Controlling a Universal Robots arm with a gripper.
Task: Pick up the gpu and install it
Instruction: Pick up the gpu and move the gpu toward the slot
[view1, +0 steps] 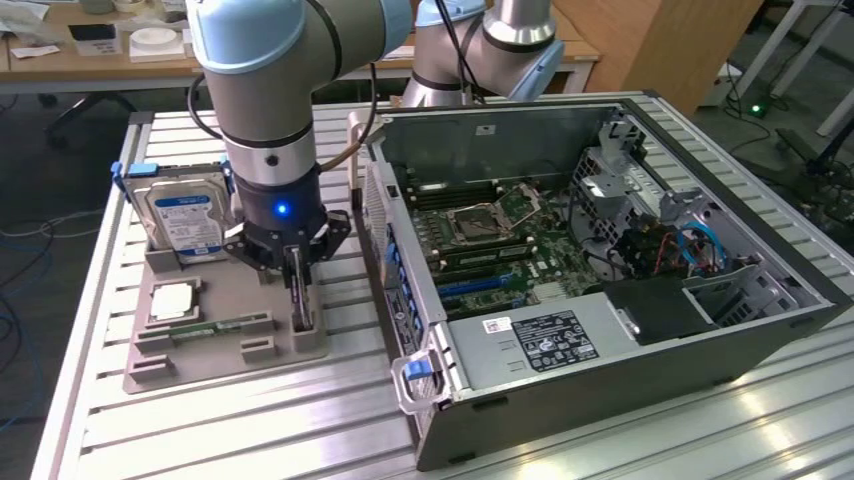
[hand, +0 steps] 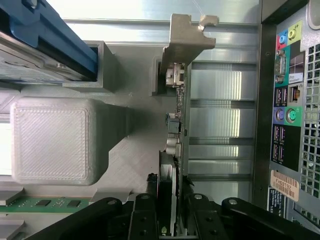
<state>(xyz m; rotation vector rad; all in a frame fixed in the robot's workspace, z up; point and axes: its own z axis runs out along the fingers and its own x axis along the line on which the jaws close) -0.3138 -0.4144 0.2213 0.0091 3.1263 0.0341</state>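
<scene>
My gripper is about to grab the GPU next by its upper edge (hand: 175, 186). That leaves the GPU's silver end bracket (hand: 183, 42) free, so the GPU can be installed in the computer case.
The gpu (view1: 303, 305) stands on edge in a slot of the grey holder tray (view1: 227, 358), at the tray's side nearest the computer case. My gripper (view1: 295, 268) points straight down over it. In the wrist view the gpu (hand: 176, 125) is seen edge-on, a thin green card with its silver end bracket (hand: 187, 40) at the far end. My gripper (hand: 170, 220) straddles the card's near end, one black finger (hand: 145, 215) on each side. The jaws are closed on the card.
On the tray also stand a silver hard drive (view1: 187, 215), a processor chip (view1: 174, 300) and a memory stick (view1: 214, 326). The open computer case (view1: 747, 330) lies at the exterior view's right, motherboard (view1: 507, 250) exposed. Its rear port panel (hand: 290, 100) is close beside the gpu.
</scene>
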